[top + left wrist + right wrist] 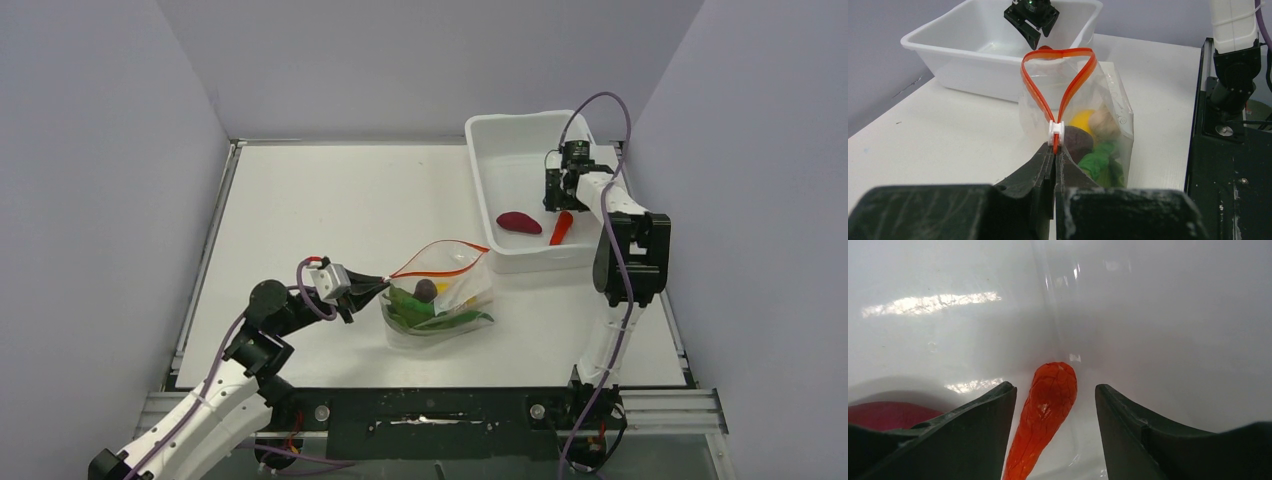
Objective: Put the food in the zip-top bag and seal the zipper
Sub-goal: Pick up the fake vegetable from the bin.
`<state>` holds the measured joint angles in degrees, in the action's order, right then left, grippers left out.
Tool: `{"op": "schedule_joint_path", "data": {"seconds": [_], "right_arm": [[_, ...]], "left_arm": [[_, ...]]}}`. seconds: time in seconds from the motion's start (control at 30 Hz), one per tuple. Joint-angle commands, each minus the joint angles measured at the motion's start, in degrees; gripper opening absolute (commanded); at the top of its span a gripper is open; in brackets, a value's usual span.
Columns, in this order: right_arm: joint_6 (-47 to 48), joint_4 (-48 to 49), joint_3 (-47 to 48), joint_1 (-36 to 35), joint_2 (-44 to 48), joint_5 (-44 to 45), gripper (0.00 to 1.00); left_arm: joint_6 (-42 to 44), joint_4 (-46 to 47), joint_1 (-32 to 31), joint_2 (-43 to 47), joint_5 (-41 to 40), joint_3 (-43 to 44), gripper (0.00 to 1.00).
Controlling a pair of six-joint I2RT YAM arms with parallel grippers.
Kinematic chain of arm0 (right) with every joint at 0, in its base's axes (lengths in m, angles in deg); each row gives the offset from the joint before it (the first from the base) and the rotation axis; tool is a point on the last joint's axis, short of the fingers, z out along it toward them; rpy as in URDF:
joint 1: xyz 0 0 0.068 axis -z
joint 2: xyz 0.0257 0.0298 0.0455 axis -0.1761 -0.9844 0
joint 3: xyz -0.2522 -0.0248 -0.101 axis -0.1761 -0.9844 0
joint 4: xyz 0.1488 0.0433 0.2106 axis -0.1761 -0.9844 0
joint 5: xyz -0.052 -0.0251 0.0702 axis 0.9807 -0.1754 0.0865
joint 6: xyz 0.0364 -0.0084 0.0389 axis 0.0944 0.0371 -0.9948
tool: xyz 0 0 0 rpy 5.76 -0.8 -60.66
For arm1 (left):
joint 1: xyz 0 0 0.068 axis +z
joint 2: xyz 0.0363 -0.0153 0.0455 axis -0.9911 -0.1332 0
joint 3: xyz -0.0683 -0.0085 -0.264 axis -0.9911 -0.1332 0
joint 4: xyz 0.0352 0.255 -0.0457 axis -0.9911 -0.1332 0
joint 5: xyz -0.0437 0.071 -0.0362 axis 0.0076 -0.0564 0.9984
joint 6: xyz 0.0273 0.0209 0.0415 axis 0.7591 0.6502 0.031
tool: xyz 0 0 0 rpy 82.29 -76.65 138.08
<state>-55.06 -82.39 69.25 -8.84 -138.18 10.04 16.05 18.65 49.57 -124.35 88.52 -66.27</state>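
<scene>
The tub's pale bottom shows between each open finger and the orange-red cone (pixel 561 228). The cone would stay behind if the robot lifted its right gripper now.
The clear zip-top bag (pixel 440 300) lies mid-table, its mouth open in a red-orange zipper (pixel 438 258) loop. It holds green leaf, yellow lump, beige and dark pieces (pixel 1093 145). My left gripper (pixel 375 284) is shut on the zipper's end (pixel 1054 142), just behind its white slider (pixel 1055 129). My right gripper (pixel 560 195) is open inside the white tub, its jaws straddling the orange-red cone (pixel 1045 410), apart from it. The cone (pixel 561 228) lies on the tub floor beside a dark maroon piece (pixel 518 222), which shows at the left edge of the right wrist view (pixel 883 414).
The white rigid tub (pixel 480 170) stands at the back right, just behind the bag. The black rail (pixel 430 410) and arm bases run along the near edge. Grey walls enclose the table on three sides.
</scene>
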Motion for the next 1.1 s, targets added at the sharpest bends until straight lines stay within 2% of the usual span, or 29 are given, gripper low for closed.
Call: {"op": "schedule_joint_path", "data": {"seconds": [0.0,0.2,0.53,0.77,1.07], "right_arm": [[3.37,-1.48,2.94,0.63,-2.32,-0.34,0.60],[0.85,-4.21,4.69,0.63,-5.95,-1.30,0.63],[-1.02,-3.64,6.22,0.44,-6.16,-3.12,0.33],[-0.78,-3.78,8.40,-0.05,-5.73,-3.50,0.25],[0.31,-4.34,10.10,-0.50,-2.77,-3.85,0.22]], "left_arm": [[-1.30,0.47,-0.48,1.81,-0.90,2.01,0.00],[-0.14,-0.78,-0.62,2.07,-0.27,2.29,0.00],[-0.27,-3.06,-0.71,3.42,-0.58,2.76,0.00],[-0.23,-2.39,-0.71,2.99,-0.83,3.12,0.00],[0.11,-3.49,-0.69,3.52,-0.89,3.45,0.00]]}}
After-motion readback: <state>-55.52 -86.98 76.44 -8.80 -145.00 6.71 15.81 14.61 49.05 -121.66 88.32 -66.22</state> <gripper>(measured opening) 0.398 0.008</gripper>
